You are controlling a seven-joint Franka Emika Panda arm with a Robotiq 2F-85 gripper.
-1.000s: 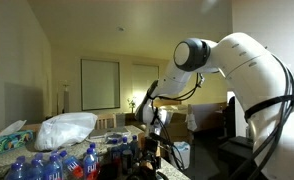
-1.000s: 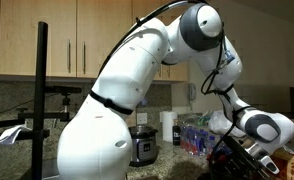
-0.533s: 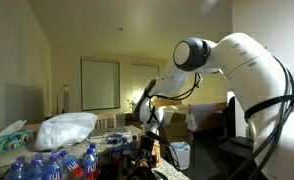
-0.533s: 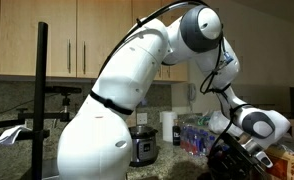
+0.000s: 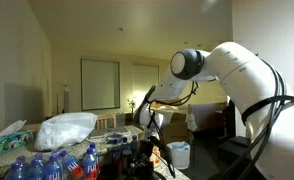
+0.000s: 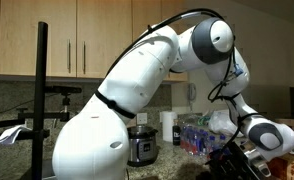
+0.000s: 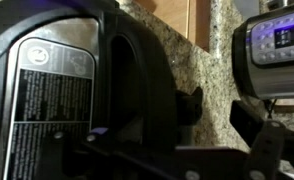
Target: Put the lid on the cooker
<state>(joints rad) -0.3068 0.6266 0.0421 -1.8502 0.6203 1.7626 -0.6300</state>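
My gripper reaches the lid and grabs its rim at the part beside the open granite next, leaving the rest free to set onto the cooker (image 6: 142, 145).
In the wrist view the lid (image 7: 57, 90), large, round and dark with a silver printed label, fills the left half. It lies close in front of the camera on the speckled granite counter (image 7: 202, 60). My gripper (image 7: 222, 115) is open; granite and the lid's dark rim show between its dark fingers (image 7: 191, 106), and the left one is right beside the lid's rim. The cooker (image 7: 272, 45), silver with a lit display, stands at the upper right, and appears again as the cooker (image 6: 142, 145) in an exterior view. Low over the counter in both exterior views, the gripper (image 6: 234, 160) is dim.
Several water bottles (image 5: 52, 165) stand at the near counter edge, with a white plastic bag (image 5: 67, 130) behind them. More bottles (image 6: 197, 135) and a paper towel roll (image 6: 168, 127) stand beside the cooker. A black stand (image 6: 41, 100) rises at the side.
The arm's upper joints have swung sideways and a little lower. The gripper stays low over the counter and stays open.
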